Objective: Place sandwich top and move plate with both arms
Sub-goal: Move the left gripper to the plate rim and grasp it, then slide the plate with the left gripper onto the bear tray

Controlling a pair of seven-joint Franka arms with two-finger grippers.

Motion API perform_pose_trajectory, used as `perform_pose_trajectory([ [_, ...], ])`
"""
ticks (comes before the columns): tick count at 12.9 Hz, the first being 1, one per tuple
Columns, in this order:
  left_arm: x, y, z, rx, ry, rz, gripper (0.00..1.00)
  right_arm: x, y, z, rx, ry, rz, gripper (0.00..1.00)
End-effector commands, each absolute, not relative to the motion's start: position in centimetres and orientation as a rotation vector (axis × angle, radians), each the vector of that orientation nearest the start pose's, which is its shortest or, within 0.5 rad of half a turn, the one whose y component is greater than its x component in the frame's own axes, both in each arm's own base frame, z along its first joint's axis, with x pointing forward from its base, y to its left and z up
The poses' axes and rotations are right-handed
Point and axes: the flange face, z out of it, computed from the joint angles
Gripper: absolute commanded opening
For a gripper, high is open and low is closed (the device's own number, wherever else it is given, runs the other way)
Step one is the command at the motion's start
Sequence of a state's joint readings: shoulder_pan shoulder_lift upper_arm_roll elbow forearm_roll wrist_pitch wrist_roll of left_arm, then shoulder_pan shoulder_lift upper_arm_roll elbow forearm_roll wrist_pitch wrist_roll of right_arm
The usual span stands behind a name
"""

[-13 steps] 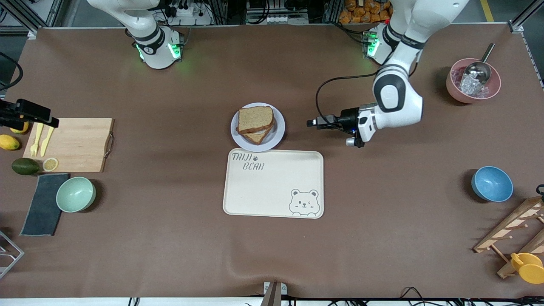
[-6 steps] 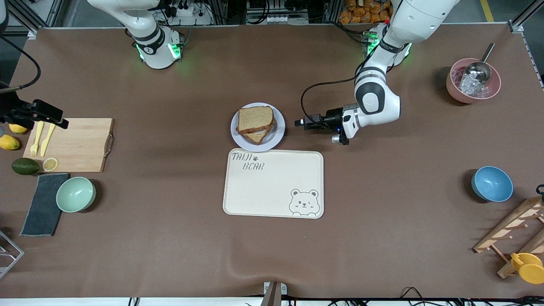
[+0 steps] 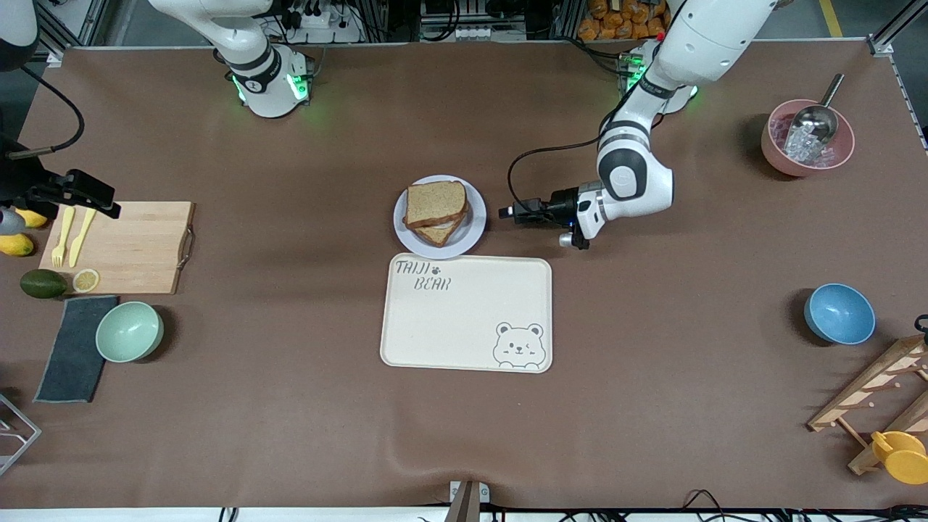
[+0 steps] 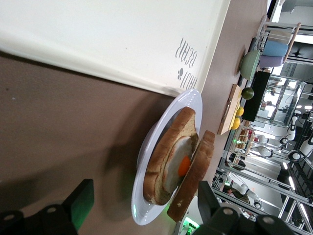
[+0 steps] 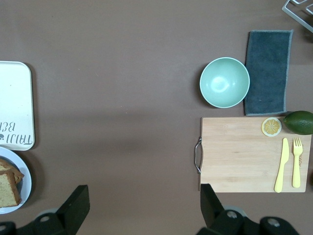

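Observation:
I should grip the plate by its rim (image 3: 481, 214) with my left gripper next. Then the plate with the sandwich can move onto the tray (image 3: 466, 313).
The sandwich top (image 3: 435, 203) lies a little askew on a slice bearing a fried egg (image 4: 183, 166), both on the plate (image 3: 475, 225). My left gripper (image 3: 505, 212) is open, low over the table beside the plate toward the left arm's end, a small gap from the rim. In the left wrist view the plate (image 4: 146, 186) and the sandwich top (image 4: 195, 181) sit between its spread fingers (image 4: 80, 203). My right gripper (image 3: 98, 199) is open and empty, high over the cutting board's end. The right wrist view shows the plate's rim (image 5: 25, 181).
The cream bear tray (image 3: 471, 319) lies just nearer the camera than the plate. A wooden cutting board (image 3: 130, 246) with yellow cutlery, a green bowl (image 3: 129, 331) and a dark cloth (image 3: 72, 348) are toward the right arm's end. A pink bowl (image 3: 772, 148) and blue bowl (image 3: 839, 313) are toward the left arm's end.
My left gripper has moved low across the table toward the plate. My right gripper has shifted slightly toward the cutting board. The sandwich and plate have not moved.

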State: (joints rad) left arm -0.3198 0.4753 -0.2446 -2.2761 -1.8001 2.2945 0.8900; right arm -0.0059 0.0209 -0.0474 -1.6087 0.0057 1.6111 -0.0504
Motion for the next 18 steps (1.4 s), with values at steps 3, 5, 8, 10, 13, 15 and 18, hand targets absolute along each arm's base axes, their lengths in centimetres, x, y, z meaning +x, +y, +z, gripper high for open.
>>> perform_pose_trajectory([
  [3, 40.4, -32.1, 11.5, 2.032, 0.208, -0.186, 0.93, 55.5, -2.8, 60.6, -3.158, 0.025, -0.001, 1.0],
  [5, 40.5, -32.7, 10.9, 2.029, 0.2, -0.192, 0.89, 55.5, -2.8, 61.0, -3.159, 0.049, -0.009, 1.0],
  [8, 40.5, -34.0, 10.7, 2.029, 0.171, -0.191, 0.74, 55.6, -1.8, 61.1, -3.155, 0.149, -0.017, 1.0],
  [10, 40.8, -34.4, 10.6, 2.032, 0.136, -0.165, 0.68, 55.7, -0.6, 61.1, -3.152, 0.187, -0.03, 1.0],
  [13, 40.6, -35.2, 10.0, 2.032, 0.1, -0.16, 0.61, 56.1, -0.4, 61.3, -3.14, 0.249, -0.069, 1.0],
  [15, 40.7, -35.3, 9.4, 2.03, 0.042, -0.127, 0.55, 56.1, 0.0, 61.5, -3.139, 0.247, -0.076, 1.0],
  [18, 40.9, -35.6, 9.4, 2.026, -0.007, -0.094, 0.34, 56.1, 0.1, 62.1, -3.138, 0.243, -0.093, 1.0],
])
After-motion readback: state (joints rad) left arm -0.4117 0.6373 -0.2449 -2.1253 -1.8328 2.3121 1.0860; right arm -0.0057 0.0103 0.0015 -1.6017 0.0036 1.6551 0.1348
